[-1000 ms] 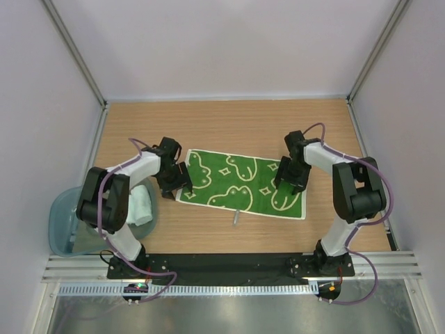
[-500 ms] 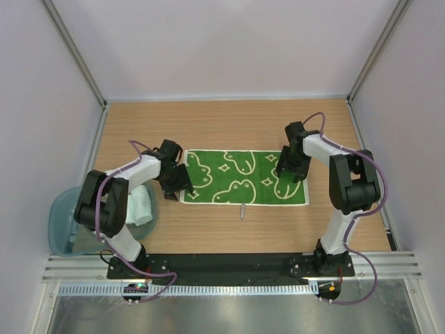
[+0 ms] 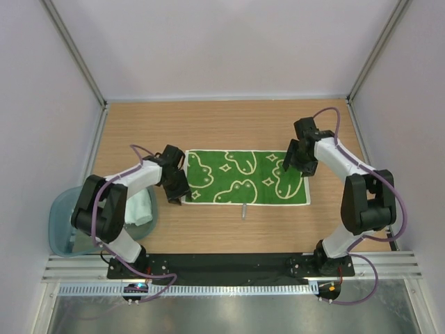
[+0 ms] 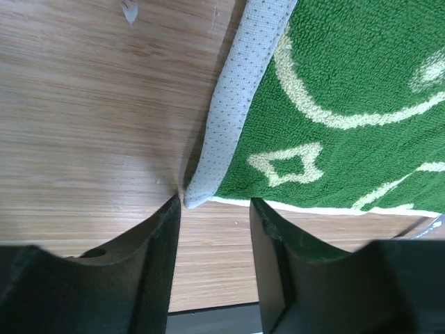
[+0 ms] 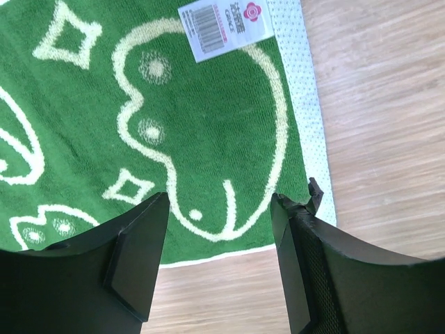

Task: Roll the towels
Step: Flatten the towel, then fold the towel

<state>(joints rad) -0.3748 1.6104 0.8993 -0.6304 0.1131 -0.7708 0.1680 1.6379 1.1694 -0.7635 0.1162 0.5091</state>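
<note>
My right gripper grabs the green towel's near corner at the dotted hem point(image 3: 307, 202) point(image 5: 324, 217) next, so the towel's near edge folds over for rolling.
The green towel point(image 3: 243, 177) with cream patches and white doodles lies flat and spread on the wooden table. My left gripper point(image 3: 178, 192) is open at its near left corner. In the left wrist view point(image 4: 215, 209) the towel's grey dotted hem point(image 4: 236, 104) ends just ahead of the fingertips, not clamped. My right gripper point(image 3: 295, 159) is open over the towel's right end. In the right wrist view point(image 5: 219, 209) it stands above the towel's near corner point(image 5: 208, 139). The pale mint-blue towel point(image 3: 141, 207) lies bunched in the bin.
A translucent teal-grey bin point(image 3: 62, 223) sits on the table's near left corner. A small grey object point(image 3: 244, 211) lies on the table by the towel's near edge. A white barcode label point(image 5: 224, 24) is on the towel. Walls enclose the table point(image 3: 229, 125).
The green towel went from skewed to straight and shifted slightly away from me. My right arm swung outward to the right end. My left gripper moved a little nearer along the left edge.
</note>
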